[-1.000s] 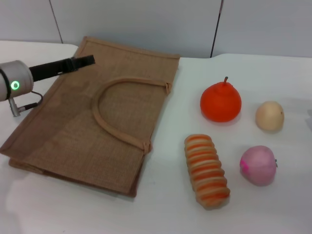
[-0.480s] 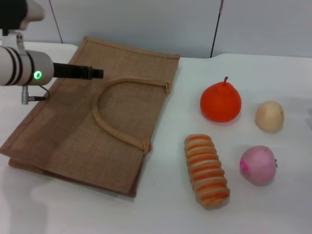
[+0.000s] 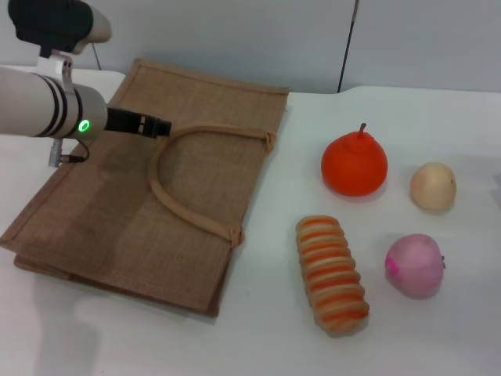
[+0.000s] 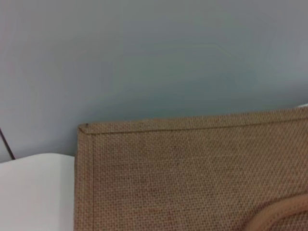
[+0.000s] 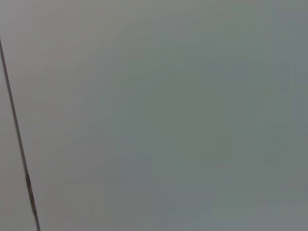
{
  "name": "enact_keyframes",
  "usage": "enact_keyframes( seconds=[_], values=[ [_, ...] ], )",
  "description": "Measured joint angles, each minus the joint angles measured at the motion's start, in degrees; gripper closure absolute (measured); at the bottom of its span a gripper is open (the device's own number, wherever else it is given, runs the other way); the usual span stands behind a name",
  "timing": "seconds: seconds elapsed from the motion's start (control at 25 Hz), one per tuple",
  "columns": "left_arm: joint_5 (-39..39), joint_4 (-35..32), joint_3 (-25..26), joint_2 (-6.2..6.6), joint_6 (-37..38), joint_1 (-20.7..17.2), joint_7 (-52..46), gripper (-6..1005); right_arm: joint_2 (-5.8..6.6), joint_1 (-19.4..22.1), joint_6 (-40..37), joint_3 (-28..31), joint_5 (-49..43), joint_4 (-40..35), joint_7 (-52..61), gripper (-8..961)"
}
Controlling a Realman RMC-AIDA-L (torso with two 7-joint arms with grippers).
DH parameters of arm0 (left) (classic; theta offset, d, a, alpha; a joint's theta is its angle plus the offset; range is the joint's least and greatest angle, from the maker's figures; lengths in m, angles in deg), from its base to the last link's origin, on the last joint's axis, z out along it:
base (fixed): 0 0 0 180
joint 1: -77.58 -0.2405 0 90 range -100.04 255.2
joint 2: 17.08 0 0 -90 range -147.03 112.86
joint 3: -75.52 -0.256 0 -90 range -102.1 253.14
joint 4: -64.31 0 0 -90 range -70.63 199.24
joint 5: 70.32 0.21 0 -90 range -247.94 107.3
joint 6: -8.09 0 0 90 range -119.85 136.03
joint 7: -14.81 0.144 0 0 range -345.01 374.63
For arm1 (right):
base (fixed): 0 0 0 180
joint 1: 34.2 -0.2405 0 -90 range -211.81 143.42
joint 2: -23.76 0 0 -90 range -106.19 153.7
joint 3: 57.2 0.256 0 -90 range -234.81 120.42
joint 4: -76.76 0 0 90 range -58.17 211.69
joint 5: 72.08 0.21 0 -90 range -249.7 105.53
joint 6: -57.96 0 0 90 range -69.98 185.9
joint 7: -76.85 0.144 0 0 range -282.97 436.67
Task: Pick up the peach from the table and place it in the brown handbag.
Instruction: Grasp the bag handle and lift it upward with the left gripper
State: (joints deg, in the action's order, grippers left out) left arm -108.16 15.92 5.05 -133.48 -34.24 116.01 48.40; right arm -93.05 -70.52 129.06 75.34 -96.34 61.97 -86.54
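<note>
My left gripper lowers before closing on the loop, since its fingers are above the curve of the handle loop [image 3: 159, 157] on the brown handbag [image 3: 117, 211].
The peach [image 3: 415, 265], pale pink with a magenta blotch, lies on the white table at the front right. The brown handbag [image 3: 117, 211] lies flat on the left, and its looped handle [image 3: 168, 196] rests on top of it. My left gripper [image 3: 160, 125] hovers over the bag's far part, close to the top of the handle loop, far from the peach. The left wrist view shows the bag's far corner [image 4: 192, 178] and a bit of the handle [image 4: 284, 214]. The right gripper is out of view.
A bigger orange-red fruit with a stem [image 3: 355, 164], a beige round fruit [image 3: 433, 186] and a striped orange bread roll [image 3: 331, 274] lie near the peach. A grey wall [image 3: 235, 39] stands behind the table. The right wrist view shows only wall.
My left arm has swung in from the left edge and come down, and its gripper has moved right over the bag toward the handle. The fruits and the bag have not moved.
</note>
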Motion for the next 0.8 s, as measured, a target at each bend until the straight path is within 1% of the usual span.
enact_keyframes(
  seconds=[0.16, 0.36, 0.48, 0.8],
  values=[
    [0.03, 1.68, -2.47, 0.02, 2.38, 0.16, 0.37, 441, -0.02, -0.08, 0.00, 0.00, 0.00, 0.03, 0.00, 93],
    [0.11, 3.91, -7.71, 0.10, 6.16, 0.34, 0.60, 440, -0.08, -0.09, 0.00, 0.00, -0.01, 0.04, 0.00, 92],
    [0.13, 4.86, -9.84, 0.13, 8.44, 0.41, 0.64, 441, -0.08, -0.08, 0.00, 0.00, -0.04, 0.03, 0.00, 93],
    [0.17, 7.96, -10.59, 0.18, 10.61, 1.31, 1.36, 440, -0.09, -0.06, 0.00, 0.00, -0.13, 0.03, 0.00, 94]
  ],
)
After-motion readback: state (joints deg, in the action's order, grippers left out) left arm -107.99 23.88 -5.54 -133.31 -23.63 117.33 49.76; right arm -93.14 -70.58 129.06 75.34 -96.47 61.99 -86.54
